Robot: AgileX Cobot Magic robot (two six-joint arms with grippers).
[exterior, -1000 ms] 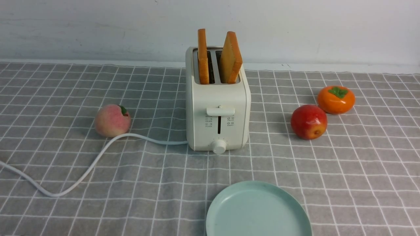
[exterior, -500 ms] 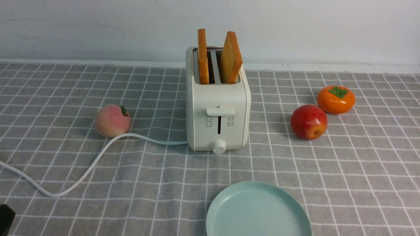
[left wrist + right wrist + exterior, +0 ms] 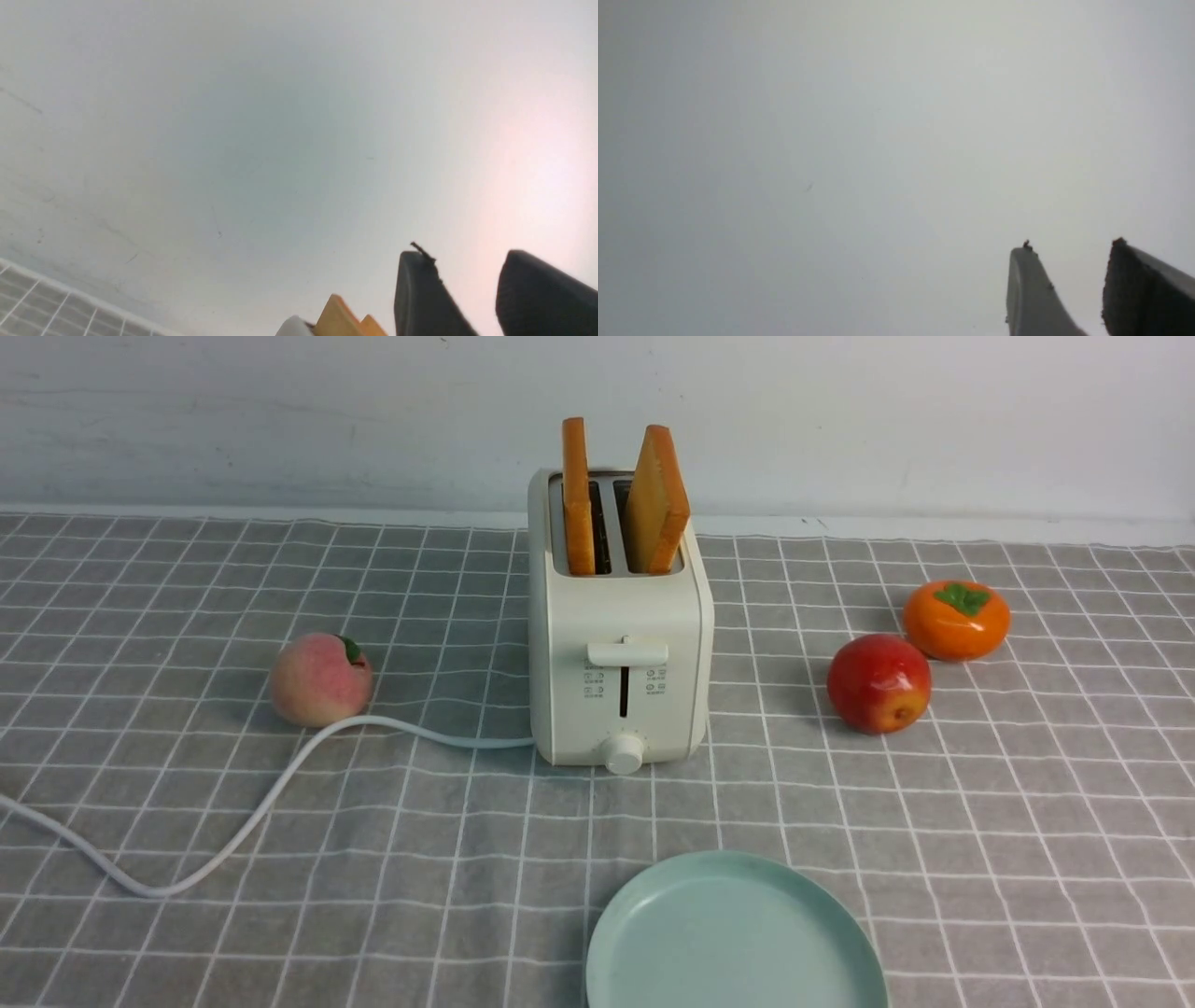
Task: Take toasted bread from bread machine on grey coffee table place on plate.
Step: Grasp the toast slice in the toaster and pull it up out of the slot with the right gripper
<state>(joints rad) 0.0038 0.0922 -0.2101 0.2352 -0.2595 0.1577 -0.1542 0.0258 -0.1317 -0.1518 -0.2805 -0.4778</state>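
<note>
The toaster slot (image 3: 623, 504) encloses the lower part of the turned toasted bread slice, so my right gripper should next grab its exposed top crust (image 3: 671, 470) to take the slice.
A cream-white bread machine (image 3: 618, 653) stands mid-table on the grey coffee table (image 3: 1027, 821). Two toasted bread slices stand in its slots: the left one (image 3: 577, 499) upright, the right one (image 3: 657, 502) turned at an angle. A mint-green plate (image 3: 733, 938) lies at the front edge, in front of the bread machine. Neither gripper shows in the front view. In the left wrist view my left gripper (image 3: 462, 261) is open and empty, aimed at the wall, with the toast tops (image 3: 343, 319) at the frame edge. In the right wrist view my right gripper (image 3: 1069, 252) is open and empty.
A peach (image 3: 320, 679) sits left of the bread machine. The white power cord (image 3: 233, 821) curves from it to the left front. A red apple (image 3: 878, 682) and an orange persimmon (image 3: 956, 619) sit to the right. A white wall (image 3: 280, 420) stands behind.
A dark arm part that showed at the front view's bottom left corner half a second ago is out of view now. Nothing on the table has moved.
</note>
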